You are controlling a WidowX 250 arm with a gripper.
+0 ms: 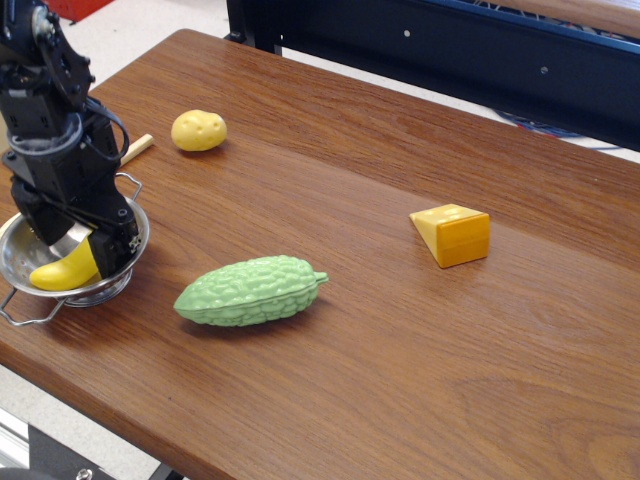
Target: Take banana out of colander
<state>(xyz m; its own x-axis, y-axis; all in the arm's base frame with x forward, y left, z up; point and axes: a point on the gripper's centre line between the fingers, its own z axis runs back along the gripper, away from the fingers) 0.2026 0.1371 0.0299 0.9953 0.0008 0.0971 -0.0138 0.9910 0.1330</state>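
Note:
My gripper is going to grab the banana by its upper end (92, 246) next, to lift the banana out of the colander (12, 262).
The yellow banana (58, 273) lies in the shiny steel colander (12, 262) at the table's left front edge. Only its lower end shows. My black gripper (78, 240) is lowered into the colander, right over the banana's upper end, which it hides. Its jaws stand apart, one finger (113, 236) by the colander's right rim and the other on the left side of the bowl, with the banana between them. I see no closed grip on the banana.
A green gourd (250, 290) lies just right of the colander. A lumpy yellow potato (198, 130) and a wooden stick (136, 149) lie behind it. An orange cheese wedge (452, 234) sits at the right. The table's front edge runs close to the colander.

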